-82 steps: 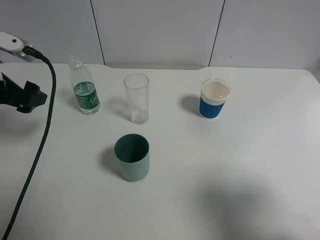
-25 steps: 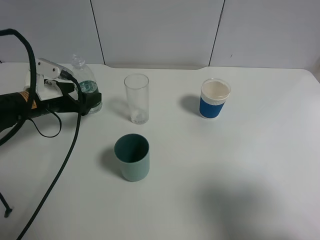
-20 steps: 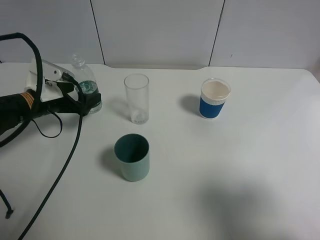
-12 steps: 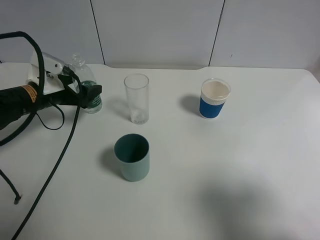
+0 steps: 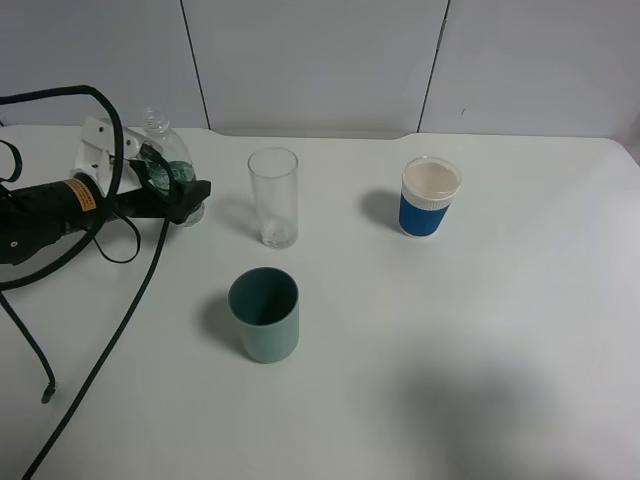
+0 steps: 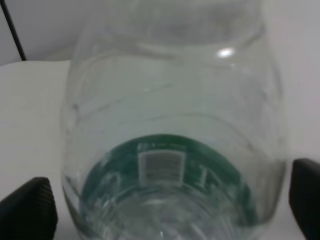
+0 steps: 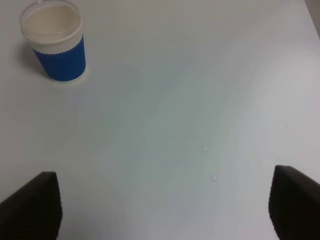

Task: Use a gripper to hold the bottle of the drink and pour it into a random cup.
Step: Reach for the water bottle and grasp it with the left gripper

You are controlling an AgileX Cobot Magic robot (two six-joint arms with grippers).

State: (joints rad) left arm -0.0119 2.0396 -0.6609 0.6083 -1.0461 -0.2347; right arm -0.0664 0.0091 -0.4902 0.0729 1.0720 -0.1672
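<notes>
I should grab the bottle by its green-labeled body with my left gripper next. Then the drink can be poured into the teal-green cup [image 5: 264,313].
The small clear bottle [image 5: 161,139] with a dark green label stands upright at the back left of the white table. My left gripper [image 5: 180,180], a black tool with white jaw plates and an orange-yellow label, has its jaws on either side of the bottle's lower body. In the left wrist view the bottle [image 6: 170,110] fills the space between the two black fingertips [image 6: 26,210], with thin gaps showing, so the left gripper [image 6: 165,205] is open. The teal-green cup [image 5: 264,313] stands empty nearer the front. My right gripper [image 7: 165,205] is open and empty above bare table.
A tall clear glass [image 5: 273,197] stands just right of the bottle. A blue-and-white paper cup [image 5: 429,197] stands at the back right and also shows in the right wrist view [image 7: 54,41]. The black cable [image 5: 110,330] trails across the front left of the table.
My left gripper has come in from the left edge and slid forward around the bottle, its jaws now on both sides of it. The bottle, cups and glass have not moved.
</notes>
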